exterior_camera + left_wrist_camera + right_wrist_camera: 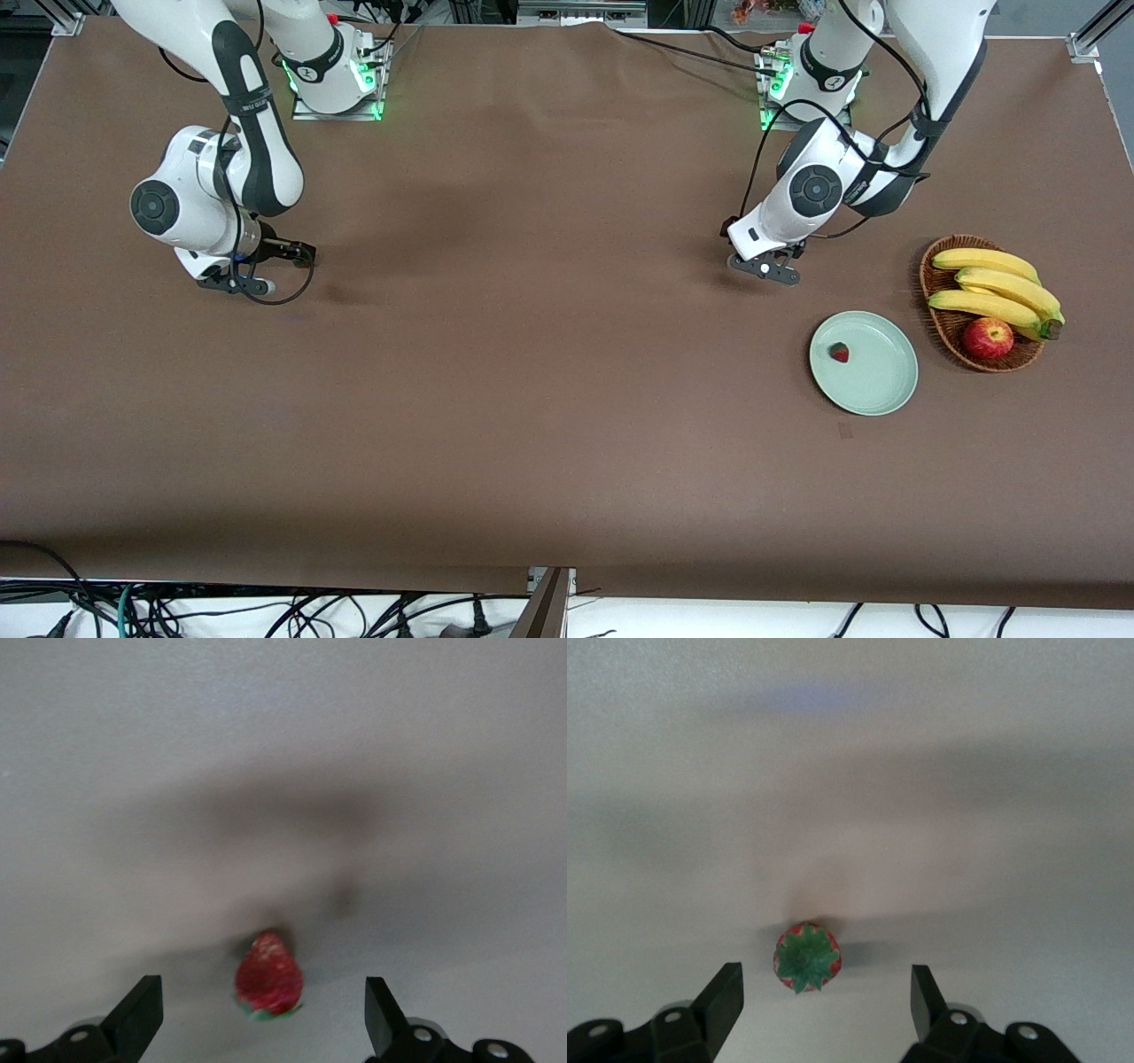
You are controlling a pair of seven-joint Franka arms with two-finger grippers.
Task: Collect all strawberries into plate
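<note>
My left gripper should close on the tabletop strawberry between its fingers now.
One strawberry lies on the pale mint-green plate, toward the left arm's end of the table. My left gripper hangs low over the brown table beside the plate. In the left wrist view it is open, with a second strawberry lying on the table between its fingers. My right gripper is low over the table at the right arm's end. In the right wrist view it is open, with a third strawberry standing green top up between its fingers. Both of these berries are hidden in the front view.
A brown wicker basket with three bananas and a red apple stands beside the plate, at the left arm's end. The table's front edge runs along the bottom of the front view.
</note>
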